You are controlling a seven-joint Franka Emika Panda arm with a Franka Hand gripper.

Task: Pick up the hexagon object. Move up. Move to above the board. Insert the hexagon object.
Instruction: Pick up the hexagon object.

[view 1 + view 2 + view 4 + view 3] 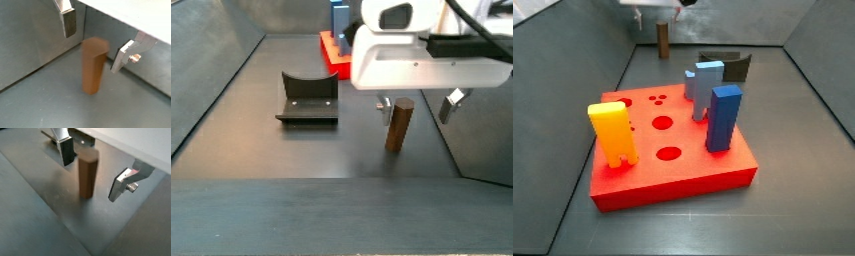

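Observation:
My gripper will next grab the hexagon object by its upper end [663, 27] so that it can go into the board [671, 145].
The hexagon object [93, 66] is a slim dark-brown peg standing upright on the grey floor, seen in both wrist views [87, 174] and both side views [663, 40] [400, 125]. My gripper [94, 41] is open above it, with the peg's top between the two silver fingers and not touched. It also shows in the wrist view [93, 171] and the side view [416, 103]. The board [671, 145] is a large red block with holes, some way from the peg; its corner shows in a side view [331, 53].
On the board stand a yellow peg [611, 131], a blue peg [723, 117] and two grey-blue pegs [703, 85]. The dark fixture [307, 98] [728, 65] stands on the floor by the board. Grey walls [27, 40] enclose the floor close to the peg.

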